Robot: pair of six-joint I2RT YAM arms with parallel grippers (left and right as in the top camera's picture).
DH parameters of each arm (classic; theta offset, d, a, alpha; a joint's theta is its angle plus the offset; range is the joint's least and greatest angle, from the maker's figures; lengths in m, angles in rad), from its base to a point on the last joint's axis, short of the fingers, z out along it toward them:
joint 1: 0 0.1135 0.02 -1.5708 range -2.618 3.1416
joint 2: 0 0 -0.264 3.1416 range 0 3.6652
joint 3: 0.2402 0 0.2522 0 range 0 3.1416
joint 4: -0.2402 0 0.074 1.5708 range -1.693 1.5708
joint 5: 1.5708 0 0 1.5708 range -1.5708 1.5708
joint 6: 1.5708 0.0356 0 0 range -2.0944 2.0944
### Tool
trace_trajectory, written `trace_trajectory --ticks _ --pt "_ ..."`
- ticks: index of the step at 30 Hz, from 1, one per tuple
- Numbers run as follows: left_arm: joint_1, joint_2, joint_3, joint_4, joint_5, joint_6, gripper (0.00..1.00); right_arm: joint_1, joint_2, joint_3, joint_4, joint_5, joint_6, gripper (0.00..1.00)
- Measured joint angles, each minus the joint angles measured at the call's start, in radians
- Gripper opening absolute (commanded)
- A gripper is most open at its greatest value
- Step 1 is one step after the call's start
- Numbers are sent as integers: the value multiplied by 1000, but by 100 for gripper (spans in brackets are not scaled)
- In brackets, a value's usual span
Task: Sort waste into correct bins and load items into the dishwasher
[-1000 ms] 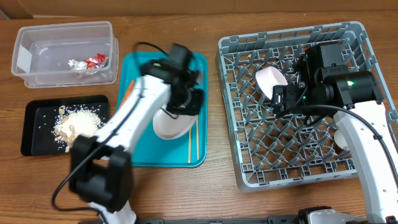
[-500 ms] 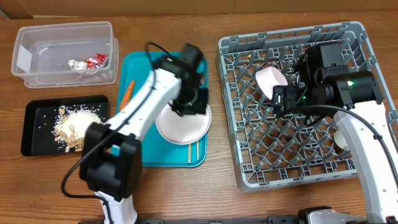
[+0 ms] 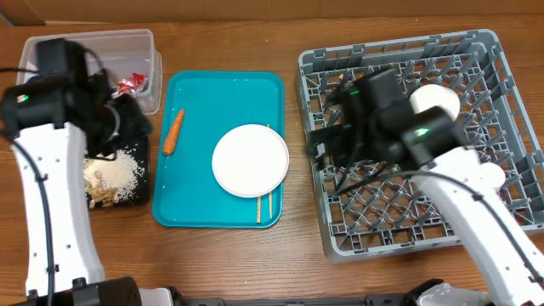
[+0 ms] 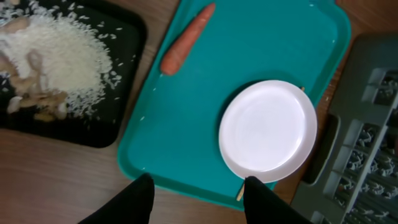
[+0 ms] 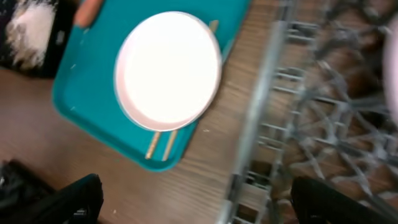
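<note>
The robot's right gripper should take hold of the plate (image 3: 251, 160) by its rim on the side facing the grey rack, so the plate's opposite edge stays free to go into the rack.
A round white plate (image 3: 251, 160) lies on the teal tray (image 3: 200, 102), with two chopsticks (image 3: 263, 201) sticking out from under it. An orange carrot (image 3: 172, 132) lies at the tray's left side. My left gripper (image 3: 126, 126) is open and empty, over the black tray (image 3: 59, 149) that holds rice and shells (image 3: 115, 174). In the left wrist view its fingers (image 4: 196, 202) show at the bottom edge, below the plate (image 4: 267, 130) and the carrot (image 4: 186, 46). My right gripper (image 3: 327, 146) is open and empty at the left edge of the grey rack (image 3: 476, 51). Its fingers (image 5: 199, 208) show in the right wrist view.
A clear tub (image 3: 93, 42) at the back left holds a red wrapper (image 3: 132, 82). The right wrist view is blurred, with the plate (image 5: 168, 68), the chopsticks (image 5: 160, 143) and the rack's wall (image 5: 261, 106) in it. My right arm hides much of the rack's floor.
My left arm has swung left from the plate to over the black tray, leaving the plate on the teal tray. My right arm has moved left to the rack's left edge.
</note>
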Motion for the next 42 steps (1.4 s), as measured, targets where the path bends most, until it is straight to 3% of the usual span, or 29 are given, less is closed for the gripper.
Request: trace_trajectory --ticks 4,5,9,16,27,30,36,42 --pt "30 2 0 -15 -6 4 50 138 93 1 91 78 56 100" --pt "30 2 0 -16 -6 5 61 152 134 1 117 106 76 98" --pt "28 2 0 -17 -6 14 61 158 318 1 183 179 156 89" --pt "28 2 0 -14 -6 14 61 169 453 3 219 185 222 81" --pt "28 2 -37 6 -6 15 61 168 576 17 253 193 259 39" --pt "28 2 -40 8 -6 15 61 168 576 17 253 193 260 22" --pt "28 2 -41 12 -6 15 61 167 576 14 254 192 264 4" --pt "28 2 -41 12 -6 15 61 166 576 28 224 186 264 4"
